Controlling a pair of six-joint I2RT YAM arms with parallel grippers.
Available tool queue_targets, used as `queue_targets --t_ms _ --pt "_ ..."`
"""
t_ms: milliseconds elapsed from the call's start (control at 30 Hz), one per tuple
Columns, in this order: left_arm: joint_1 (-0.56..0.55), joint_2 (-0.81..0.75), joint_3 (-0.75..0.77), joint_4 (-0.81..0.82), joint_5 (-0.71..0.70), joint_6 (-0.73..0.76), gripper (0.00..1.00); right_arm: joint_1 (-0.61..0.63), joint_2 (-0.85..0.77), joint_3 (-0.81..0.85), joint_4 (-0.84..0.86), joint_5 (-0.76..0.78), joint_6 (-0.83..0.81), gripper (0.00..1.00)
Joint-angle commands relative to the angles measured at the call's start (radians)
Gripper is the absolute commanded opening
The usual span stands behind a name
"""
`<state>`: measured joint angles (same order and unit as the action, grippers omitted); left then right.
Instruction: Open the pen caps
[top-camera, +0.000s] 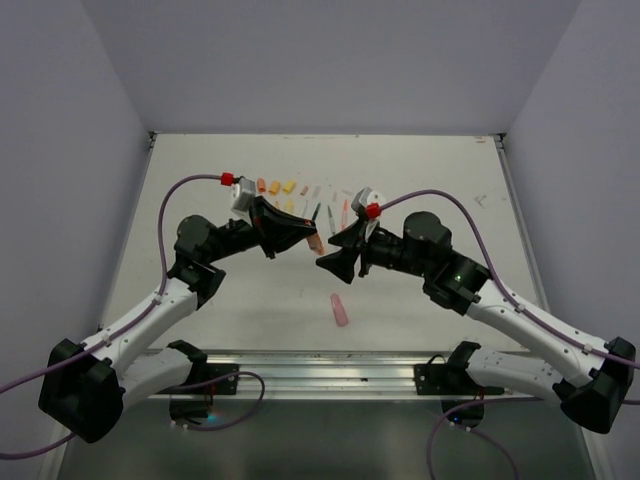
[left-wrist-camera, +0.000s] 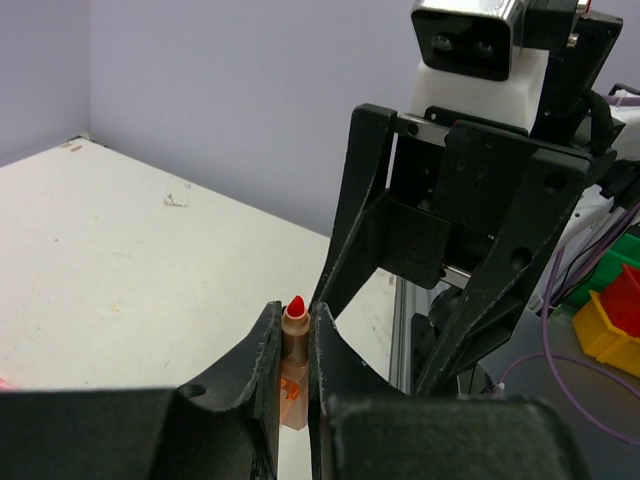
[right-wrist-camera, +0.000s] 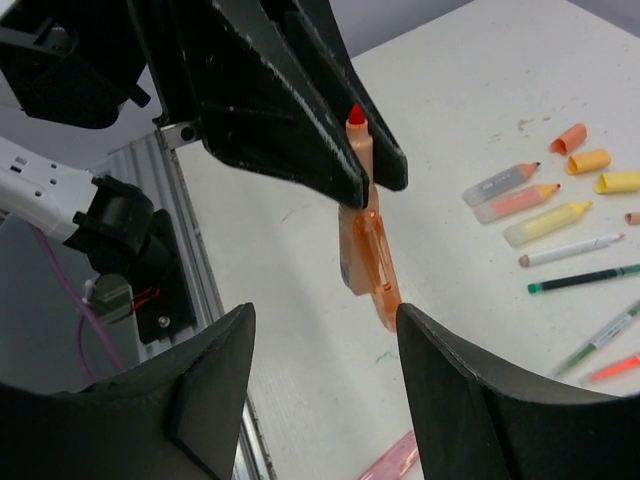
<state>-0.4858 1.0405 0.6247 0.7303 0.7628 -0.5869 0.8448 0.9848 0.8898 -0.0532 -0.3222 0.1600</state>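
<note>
The orange pen's free translucent end (top-camera: 316, 244) (right-wrist-camera: 369, 264) is away from its red tip, so my right gripper will grab the pen there to lay it aside uncapped.
My left gripper (top-camera: 312, 240) is shut on an orange pen (top-camera: 314, 243) above the middle of the table. In the left wrist view the pen (left-wrist-camera: 294, 335) stands between the fingers with its red tip bare on top. Its translucent orange lower part (right-wrist-camera: 368, 255) hangs below the left fingers (right-wrist-camera: 300, 130). My right gripper (right-wrist-camera: 325, 315) is open just below that end, one fingertip close to it and nothing held. Loose orange and yellow pen caps (right-wrist-camera: 588, 160) lie at the back beside uncapped highlighters (right-wrist-camera: 515, 200) and thin pens (right-wrist-camera: 585, 277).
A pink marker (top-camera: 339, 310) lies alone on the white table (top-camera: 430, 180) in front of the grippers. An aluminium rail (top-camera: 320, 365) runs along the near edge. Yellow and green bins (left-wrist-camera: 610, 335) stand off the table on the right.
</note>
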Motion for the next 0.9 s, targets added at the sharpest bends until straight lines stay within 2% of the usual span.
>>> queue_targets --t_ms 0,300,667,867 --pt "-0.005 -0.016 0.038 -0.015 0.027 0.048 0.00 -0.007 0.040 0.067 0.010 0.037 -0.056 0.62" --pt "-0.005 -0.011 0.047 -0.011 0.050 0.053 0.00 -0.047 0.117 0.136 0.030 -0.018 -0.089 0.61" --pt "-0.005 0.010 0.055 0.017 0.053 0.050 0.00 -0.055 0.166 0.153 0.042 -0.136 -0.074 0.49" --pt "-0.005 0.026 0.056 0.026 0.047 0.052 0.00 -0.073 0.170 0.132 0.047 -0.124 -0.054 0.26"
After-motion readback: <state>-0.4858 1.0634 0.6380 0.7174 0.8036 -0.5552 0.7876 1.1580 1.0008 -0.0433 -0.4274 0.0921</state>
